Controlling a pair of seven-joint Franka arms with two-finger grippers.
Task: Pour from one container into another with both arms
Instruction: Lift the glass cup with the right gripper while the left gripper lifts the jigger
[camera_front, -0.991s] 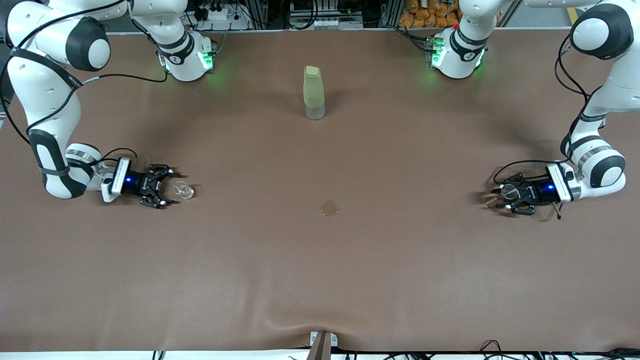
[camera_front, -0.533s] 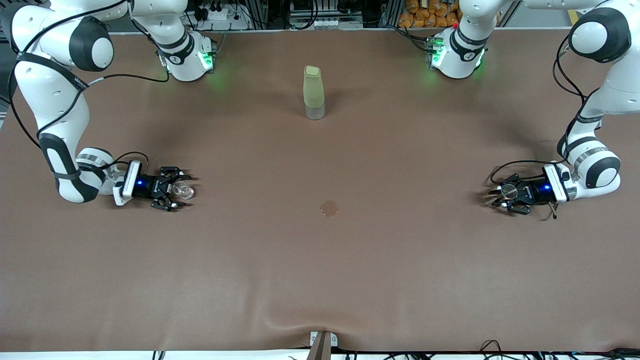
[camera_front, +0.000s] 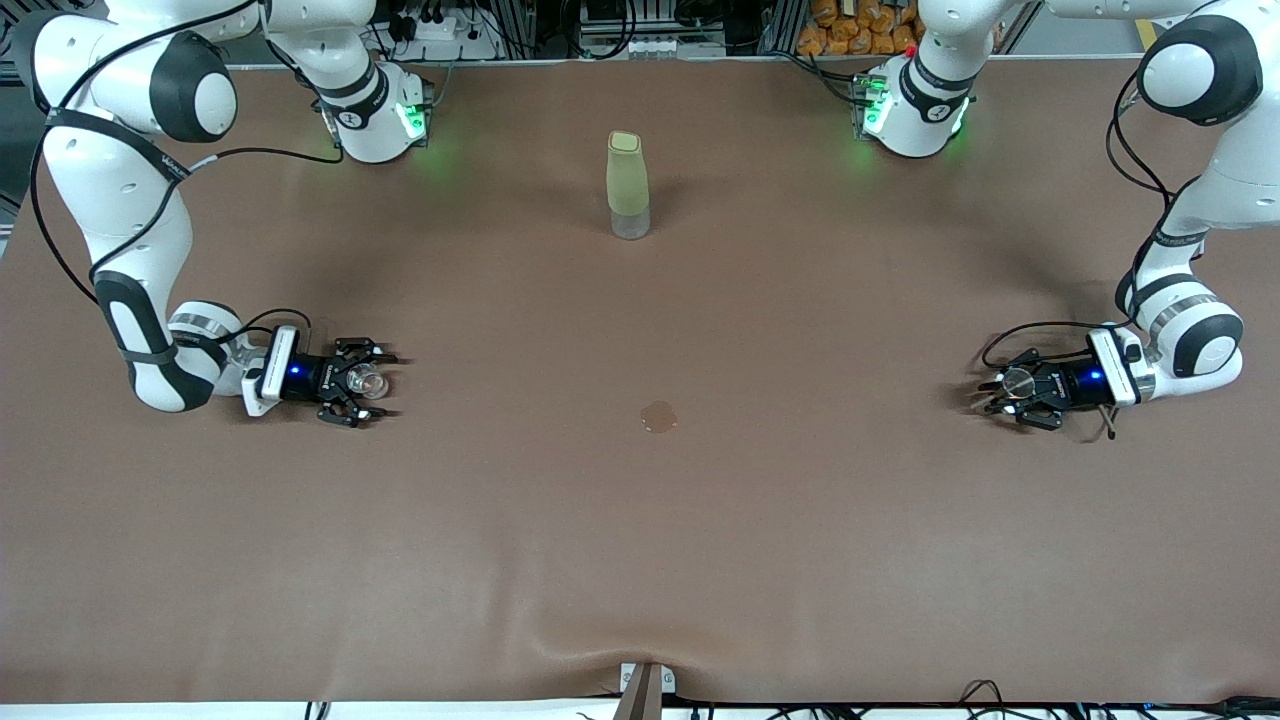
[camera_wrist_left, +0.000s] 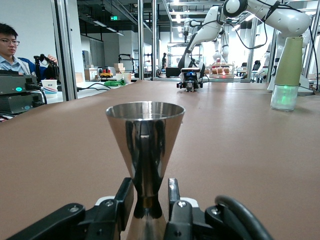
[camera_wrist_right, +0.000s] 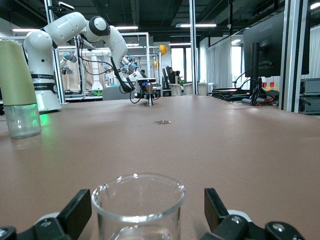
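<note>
I need to close my right gripper on the glass beaker now, as my fingers are low on either side of it in the right wrist view. Closing now would hold it.
A small clear glass beaker (camera_front: 366, 381) stands on the brown table toward the right arm's end. My right gripper (camera_front: 380, 384) lies low around it, open, with a wide gap on each side of the beaker (camera_wrist_right: 137, 205). Toward the left arm's end stands a steel jigger (camera_front: 1018, 380). My left gripper (camera_front: 1000, 392) is open at table height, its fingers close on either side of the narrow waist of the jigger (camera_wrist_left: 145, 135). One finger (camera_wrist_left: 125, 197) sits against the waist and a thin gap shows at the other. The jigger is upright.
A tall pale green bottle on a clear base (camera_front: 628, 185) stands mid-table, farther from the front camera than both grippers. A small round brown spot (camera_front: 658, 416) lies on the mat between the grippers. The mat is creased at its nearest edge (camera_front: 640, 650).
The left arm slid toward the table's middle, so the jigger, once at its fingertips, now stands between its open fingers. The left gripper's fingers narrowed round the jigger's waist.
</note>
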